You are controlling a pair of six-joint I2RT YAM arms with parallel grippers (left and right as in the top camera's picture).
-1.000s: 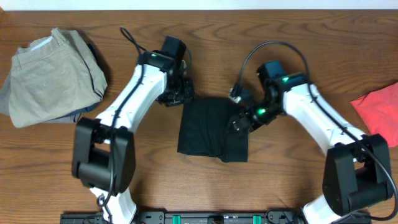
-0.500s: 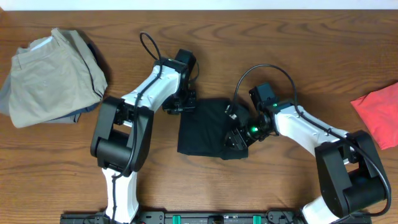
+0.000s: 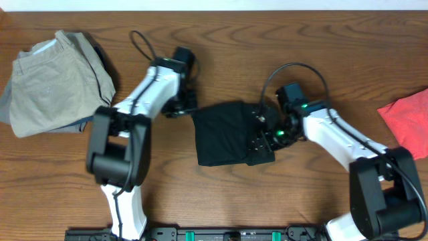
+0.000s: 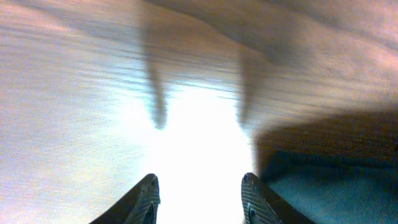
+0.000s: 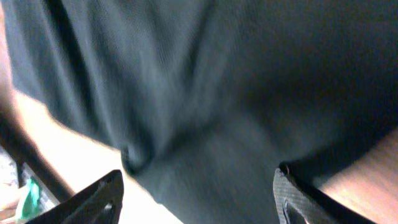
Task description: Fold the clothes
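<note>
I should pick up the black folded garment (image 3: 224, 132) next with my right gripper, by its side facing the red cloth. Then I can stack it.
A black folded garment (image 3: 224, 132) lies at the table's middle. My left gripper (image 3: 182, 107) is open and empty just off its upper left corner; in the left wrist view its fingers (image 4: 199, 190) straddle bare, glaring wood with the garment's edge (image 4: 336, 186) beside the right finger. My right gripper (image 3: 262, 140) is open over the garment's right side. In the right wrist view the dark cloth (image 5: 186, 93) fills the frame between the spread fingers (image 5: 199, 186), which hold nothing.
A folded stack of khaki trousers (image 3: 50, 84) lies at the far left. A red cloth (image 3: 406, 120) lies at the right edge. Black cables loop above both arms.
The black garment has shifted and turned slightly. My left gripper has pulled back to the left off the garment's corner. My right gripper has moved a little right along the garment's right edge.
</note>
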